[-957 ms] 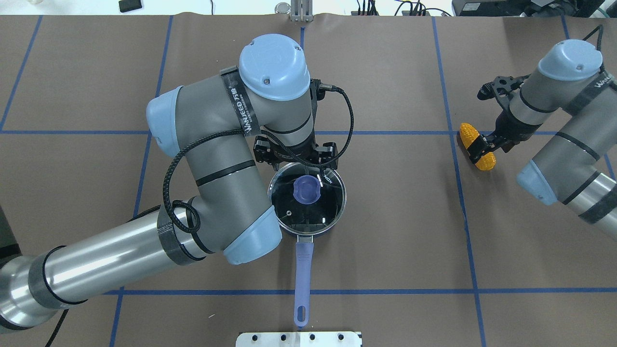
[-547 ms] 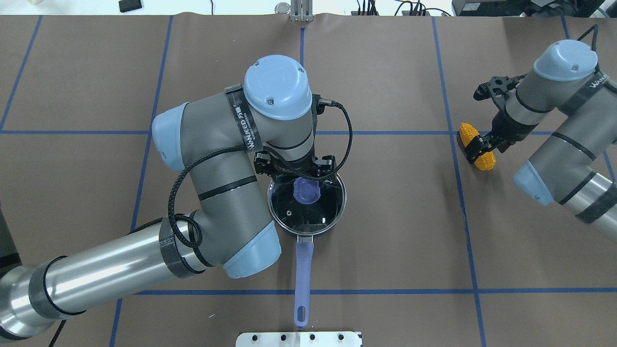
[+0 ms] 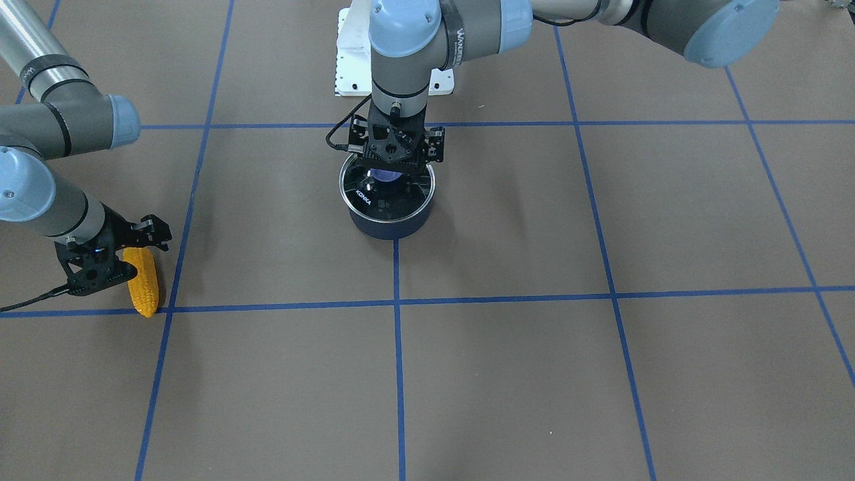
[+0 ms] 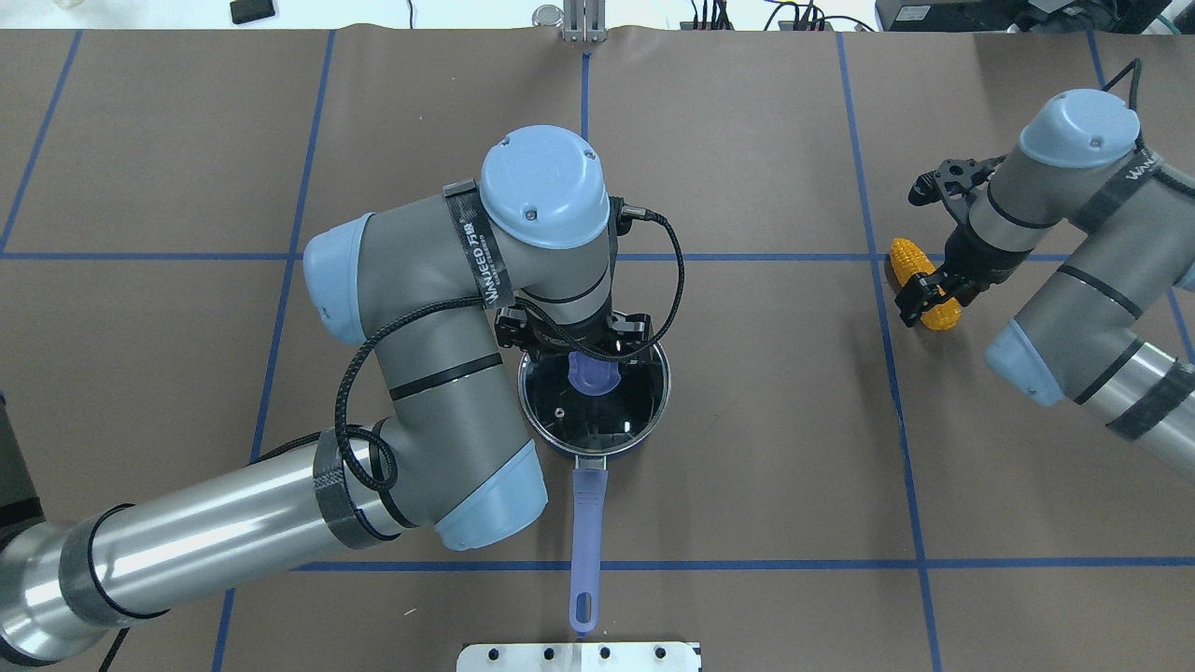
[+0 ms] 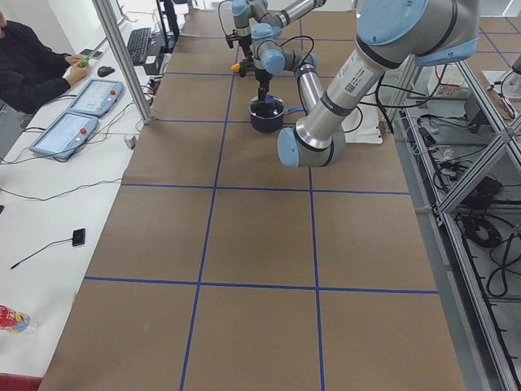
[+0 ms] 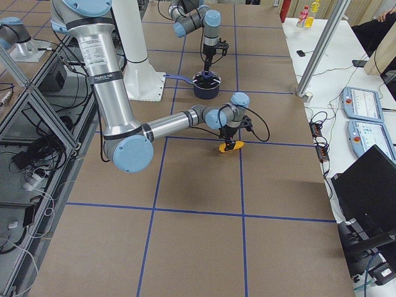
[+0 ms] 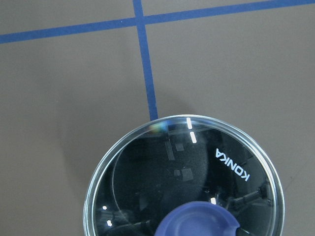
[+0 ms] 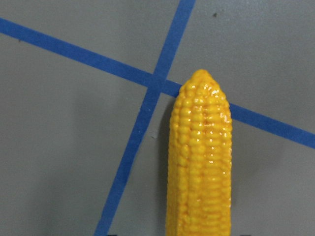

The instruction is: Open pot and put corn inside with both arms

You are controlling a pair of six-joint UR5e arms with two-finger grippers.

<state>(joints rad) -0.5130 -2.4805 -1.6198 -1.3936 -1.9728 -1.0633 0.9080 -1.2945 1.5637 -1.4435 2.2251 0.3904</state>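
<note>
Next, the right gripper grabs the corn by its kernel-covered body [image 3: 143, 280] to put it inside the pot [image 3: 391, 227].
The dark navy pot [image 3: 391, 227] stands mid-table with its purple-blue handle [image 4: 588, 532] pointing at the robot. The glass lid [image 4: 602, 420] with its purple knob [image 4: 597, 378] is on it. My left gripper [image 4: 581, 353] hangs straight down, open, over the knob's far side; the left wrist view shows the lid [image 7: 187, 167] and knob [image 7: 197, 221] close below. The yellow corn [image 4: 941, 315] lies on the table at the right. My right gripper [image 4: 924, 289] is open, low over it, a finger on each side. The corn [image 8: 202, 162] fills the right wrist view.
Blue tape lines [image 4: 878, 280] divide the brown table cover. A white mounting plate [image 4: 579, 656] sits at the near edge behind the pot's handle. Operators' desks with control pendants [image 6: 362, 102] run along the far side.
My left gripper has moved toward the robot, from the lid's far rim to over the knob. My right gripper has shifted a little left over the corn. Pot, lid and corn have not moved.
</note>
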